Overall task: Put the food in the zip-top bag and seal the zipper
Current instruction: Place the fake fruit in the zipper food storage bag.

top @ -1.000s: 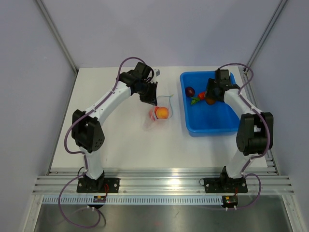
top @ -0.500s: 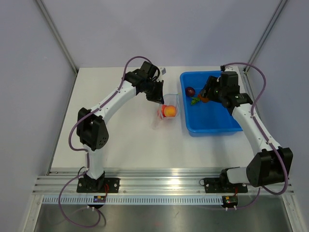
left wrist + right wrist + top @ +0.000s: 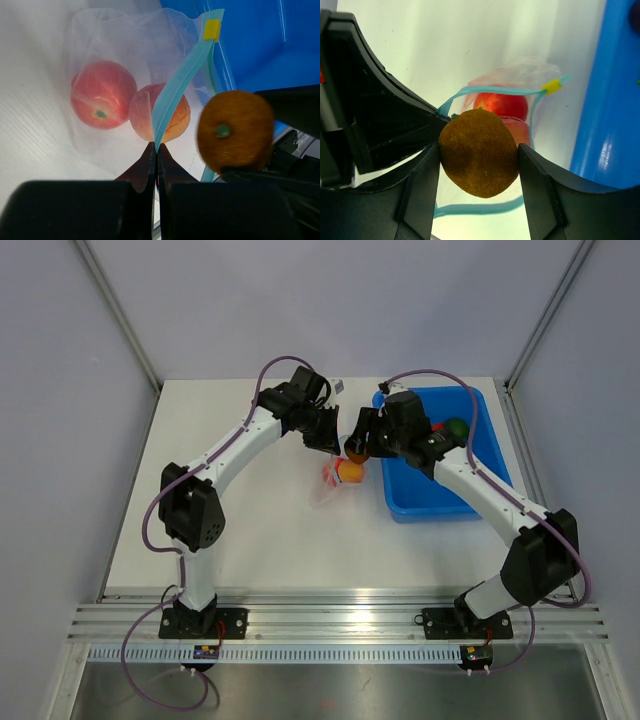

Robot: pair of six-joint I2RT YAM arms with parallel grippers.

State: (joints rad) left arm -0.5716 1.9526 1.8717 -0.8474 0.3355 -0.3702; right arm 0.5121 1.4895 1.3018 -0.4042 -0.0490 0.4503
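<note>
The brown round food piece (image 3: 479, 152) is above the bag's opening, so it comes down between the bag's teal edges, before my right gripper releases it.
The clear zip-top bag (image 3: 333, 483) lies on the white table just left of the blue tray, with a red round (image 3: 102, 95) and a pink-orange round (image 3: 142, 114) of food inside. My left gripper (image 3: 156, 148) is shut on the teal zipper (image 3: 172, 92) and holds the bag's mouth up and open. A yellow slider (image 3: 212, 30) sits at the strip's far end. My right gripper (image 3: 479, 156) is shut on a brown round food piece (image 3: 479, 152), which hangs right over the open mouth, close beside the left gripper's fingers (image 3: 385, 125).
The blue tray (image 3: 440, 498) stands at the right, close to the bag's side. A green round (image 3: 456, 427) shows at its back behind the right arm. The two wrists are nearly against each other above the bag.
My right arm has swung left out of the tray, carrying the brown piece to the bag's mouth. Before that, the left gripper drew the bag rightward to the tray, then stayed still.
</note>
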